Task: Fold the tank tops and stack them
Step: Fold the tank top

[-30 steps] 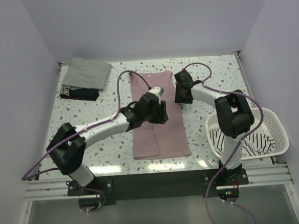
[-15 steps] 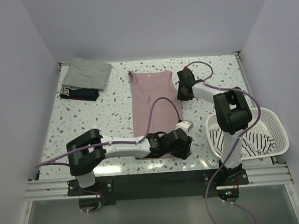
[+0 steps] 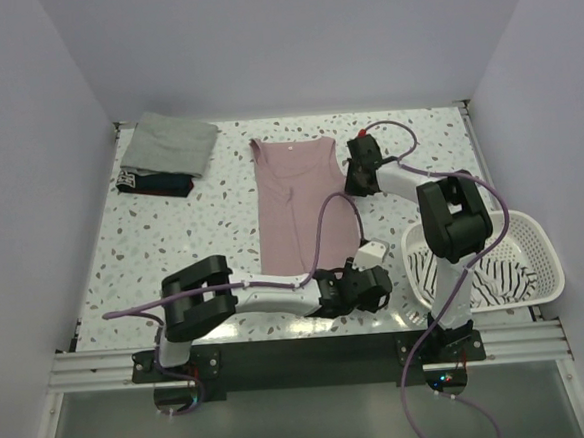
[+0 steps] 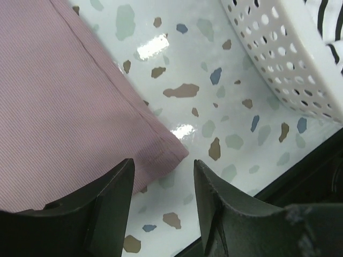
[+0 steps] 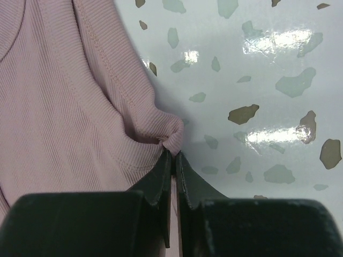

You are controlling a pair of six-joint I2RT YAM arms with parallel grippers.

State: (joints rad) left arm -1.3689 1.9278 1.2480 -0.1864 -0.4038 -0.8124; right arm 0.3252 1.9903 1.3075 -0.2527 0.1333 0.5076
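My left gripper should next grab the dusty pink tank top's near hem corner, to fold its side lengthwise alongside my right gripper.
The dusty pink tank top lies flat, lengthwise, in the middle of the table. My left gripper hovers low over its near right hem corner. It is open, with the hem corner between the fingers. My right gripper is at the top's far right edge, shut on a pinched fold of pink fabric. A folded grey-green tank top rests on a dark navy one at the back left. The striped tank top lies crumpled in the basket.
The white slotted basket stands at the near right, close to my left gripper, and its wall fills the upper right of the left wrist view. The table's dark front edge runs just beyond the hem corner.
My left arm swung from the middle of the pink top down to its near right corner. My right gripper closed on the top's far right edge.
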